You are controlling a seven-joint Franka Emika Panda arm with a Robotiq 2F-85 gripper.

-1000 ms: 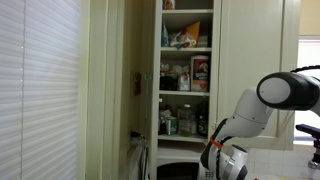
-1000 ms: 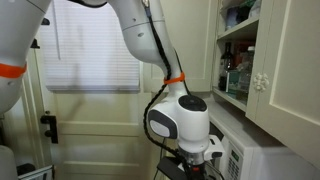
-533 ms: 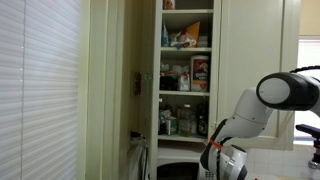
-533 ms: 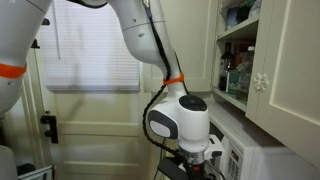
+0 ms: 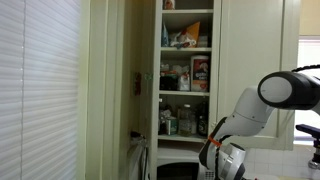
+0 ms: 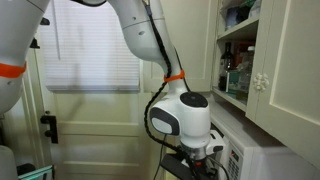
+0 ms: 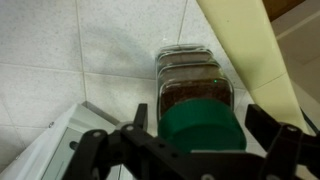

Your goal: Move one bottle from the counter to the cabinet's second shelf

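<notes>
In the wrist view the cap sits between my fingers, which reach down beside the cap's sides, so it is time to close on the green cap (image 7: 203,128).
In the wrist view a glass bottle (image 7: 195,85) with brown contents and a green cap (image 7: 203,128) stands on a pale speckled, tiled surface (image 7: 60,50). My gripper (image 7: 203,120) is open, with one dark finger (image 7: 140,115) on each side of the cap and a gap on both sides. The cabinet (image 5: 250,50) stands open with several stocked shelves (image 5: 186,93), above and away from my wrist. It also shows at the right (image 6: 272,70). A sliver of pale counter (image 5: 288,158) lies beside the arm. In both exterior views the gripper itself is cut off at the bottom edge.
A white microwave (image 6: 250,160) sits right beside my wrist (image 6: 185,120) under the cabinet. A white box corner (image 7: 45,145) lies left of the bottle and a cream slanted panel (image 7: 245,50) lies right of it. Window blinds (image 5: 40,90) fill the far side.
The wrist has shifted very slightly in the exterior view beside the microwave. The shelves and the rest of the arm look the same.
</notes>
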